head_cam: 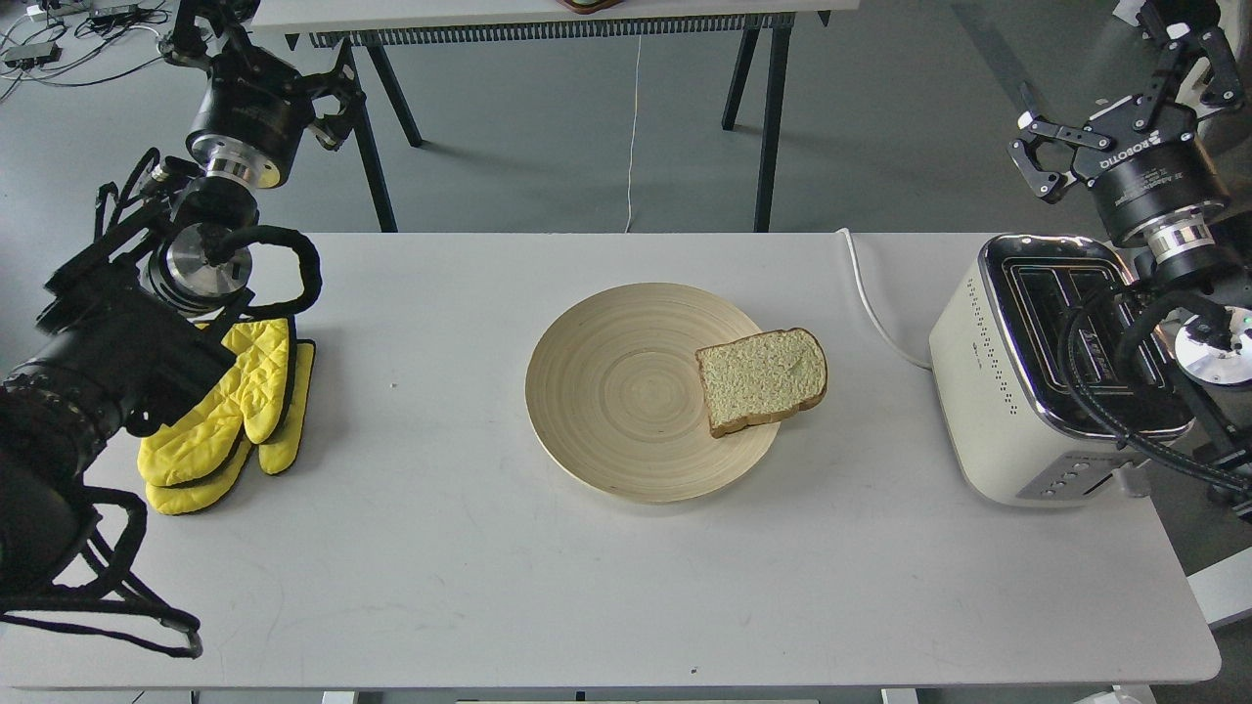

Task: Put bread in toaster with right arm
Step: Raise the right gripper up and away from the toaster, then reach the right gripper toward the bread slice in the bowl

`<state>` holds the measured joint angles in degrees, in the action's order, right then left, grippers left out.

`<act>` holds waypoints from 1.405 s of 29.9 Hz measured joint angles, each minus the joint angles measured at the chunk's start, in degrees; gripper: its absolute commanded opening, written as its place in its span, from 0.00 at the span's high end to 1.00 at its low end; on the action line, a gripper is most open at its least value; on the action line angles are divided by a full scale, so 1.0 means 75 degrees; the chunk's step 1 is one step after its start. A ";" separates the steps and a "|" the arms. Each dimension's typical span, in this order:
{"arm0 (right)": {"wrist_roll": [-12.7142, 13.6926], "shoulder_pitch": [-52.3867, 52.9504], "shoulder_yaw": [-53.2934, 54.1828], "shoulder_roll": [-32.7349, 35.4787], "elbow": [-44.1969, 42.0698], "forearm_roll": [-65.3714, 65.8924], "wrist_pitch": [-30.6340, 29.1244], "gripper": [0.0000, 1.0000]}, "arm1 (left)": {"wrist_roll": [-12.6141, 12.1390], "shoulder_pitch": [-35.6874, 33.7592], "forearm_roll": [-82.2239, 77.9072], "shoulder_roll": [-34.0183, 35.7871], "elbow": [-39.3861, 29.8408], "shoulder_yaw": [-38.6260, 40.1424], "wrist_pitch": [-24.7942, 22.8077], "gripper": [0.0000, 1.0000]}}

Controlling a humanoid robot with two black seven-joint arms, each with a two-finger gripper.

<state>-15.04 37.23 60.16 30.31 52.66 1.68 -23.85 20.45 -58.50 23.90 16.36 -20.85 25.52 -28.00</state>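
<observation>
The bread needs to go in the toaster [988, 391], so the robot's right gripper has to grab it by its crust edge [810, 358] next.
The bread [763, 379] is a pale speckled slice with a brown crust. It lies flat on the right edge of a round wooden plate [616, 401], partly over the rim. The cream toaster [988, 391] stands at the right end of the table with both black slots empty. My right gripper [1125, 108] is open and empty, raised behind the toaster, well to the right of the bread. My left gripper [259, 64] is open and empty, raised beyond the table's far left corner.
Yellow oven mitts [230, 411] lie at the left of the white table [587, 587], under my left arm. The toaster's white cord [871, 303] runs over the back edge. My right arm's black cables hang over the toaster's right side. A second table stands behind.
</observation>
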 measured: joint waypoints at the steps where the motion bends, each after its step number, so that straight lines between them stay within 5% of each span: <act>1: 0.0032 0.0066 -0.0087 0.0202 0.0206 0.0036 0.0280 0.01 | -0.0003 0.0000 0.0001 0.0000 0.0001 -0.0002 0.0000 0.00; 10: 0.0234 0.2187 -0.3230 0.1894 0.0722 0.1024 0.1160 0.01 | -0.0003 -0.0001 0.0001 -0.0063 0.0000 -0.0010 0.0000 0.00; 18: 0.0221 0.2658 -0.4877 0.1972 0.1586 0.2746 0.2266 0.02 | 0.0004 -0.0007 0.0001 -0.0072 0.0001 -0.0014 0.0000 0.00; 23: 0.0246 0.2816 -0.6115 0.1662 0.1857 0.4344 0.3139 0.04 | 0.0005 -0.0007 0.0001 -0.0074 0.0002 -0.0016 0.0000 0.00; 32: 0.0350 0.2833 -0.7681 0.0414 0.1317 0.5780 0.3593 0.12 | 0.0005 -0.0007 0.0001 -0.0083 0.0003 -0.0039 0.0000 0.00; 42: 0.1176 0.2697 -0.8699 -0.0536 0.0226 0.6296 0.3625 0.18 | 0.0005 -0.0006 0.0001 -0.0090 0.0003 -0.0045 0.0000 0.00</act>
<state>-6.22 57.45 -5.08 26.29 54.35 48.91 3.33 20.48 -58.55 23.91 15.68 -20.83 25.18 -28.00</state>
